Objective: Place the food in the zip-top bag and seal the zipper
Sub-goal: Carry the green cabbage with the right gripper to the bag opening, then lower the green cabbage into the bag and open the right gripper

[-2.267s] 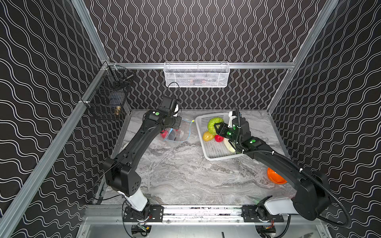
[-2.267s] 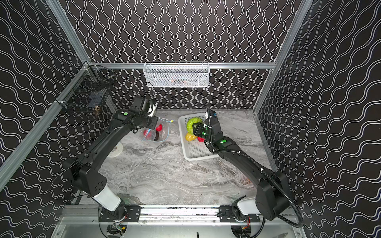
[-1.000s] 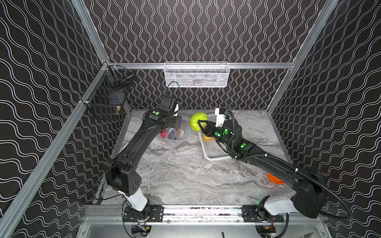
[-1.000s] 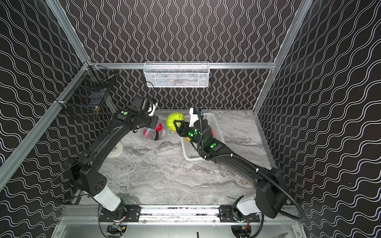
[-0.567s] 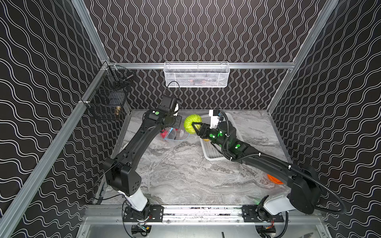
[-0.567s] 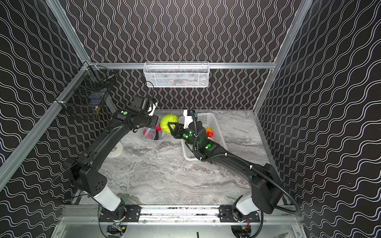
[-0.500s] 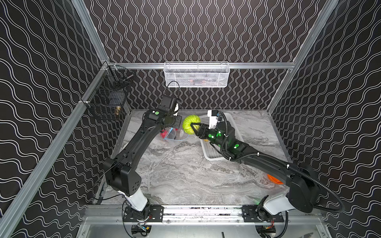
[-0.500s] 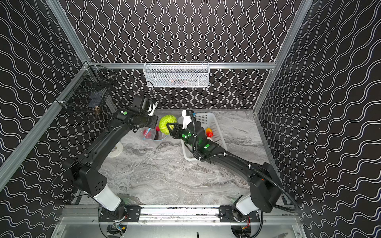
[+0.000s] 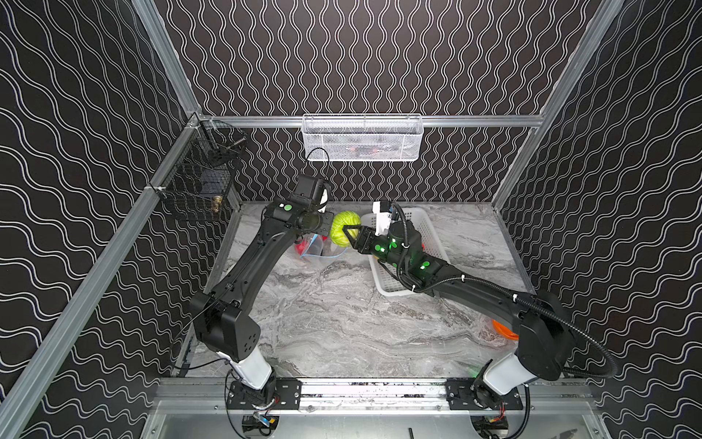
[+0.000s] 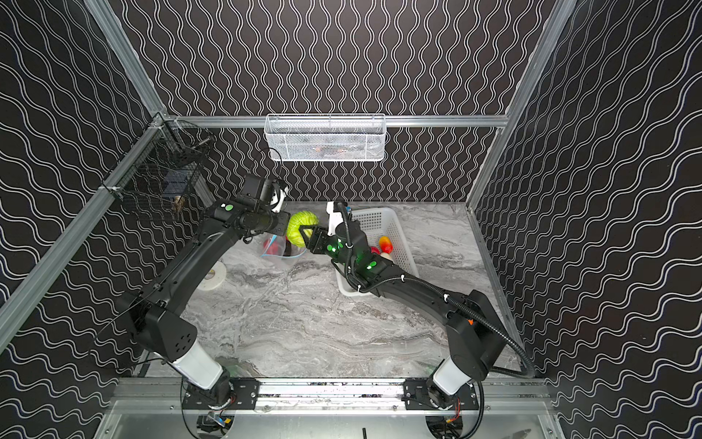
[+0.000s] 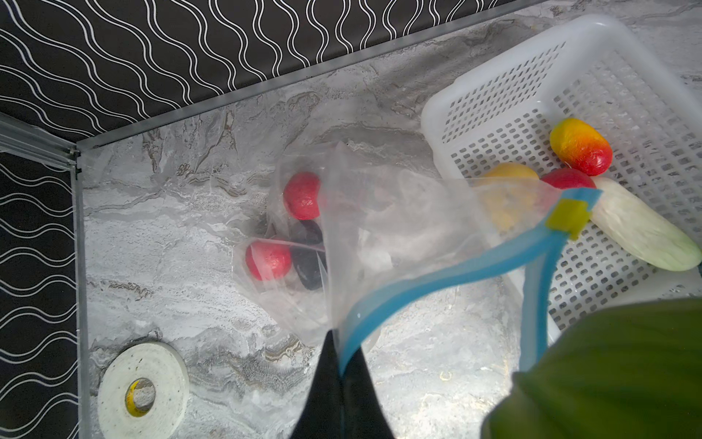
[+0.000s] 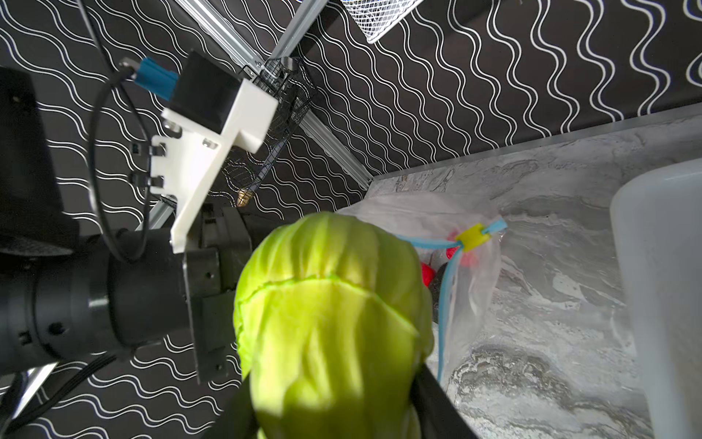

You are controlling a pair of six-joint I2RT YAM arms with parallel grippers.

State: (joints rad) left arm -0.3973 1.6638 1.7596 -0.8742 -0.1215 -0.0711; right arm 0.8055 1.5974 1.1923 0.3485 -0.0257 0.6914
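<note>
I should keep my right gripper closed on the green cabbage and first lower it about 7 cm and move it about 5 cm outward, into the bag's opening, because the cabbage's side sticks out past the light-blue zipper. It's too early to let go.
My right gripper [image 12: 334, 410] is shut on the green cabbage [image 9: 345, 229] and holds it in the air just above the zip-top bag [image 9: 319, 251], close to my left wrist. My left gripper [image 11: 340, 365] is shut on the light-blue zipper [image 11: 437, 281] and holds the bag's mouth up; the yellow-green slider [image 11: 568, 218] sits at the far end. Two red rounds [image 11: 302, 195] and a dark avocado [image 11: 309, 251] lie inside the bag [image 11: 380, 228]. A mango [image 11: 579, 150], a potato [image 11: 509, 190], a red round [image 11: 566, 178] and a white radish [image 11: 642, 235] lie in the white basket [image 11: 494, 95].
A roll of white tape [image 10: 212, 273] lies on the marble table left of the bag. An orange bowl [image 9: 503, 330] shows behind my right arm's base. A white mesh basket [image 9: 361, 138] hangs on the back wall and a black wire cage [image 9: 197, 186] on the left rail.
My right gripper has carried the cabbage out of the white basket and leftward to the bag's mouth. My left gripper has kept still, holding the zipper.
</note>
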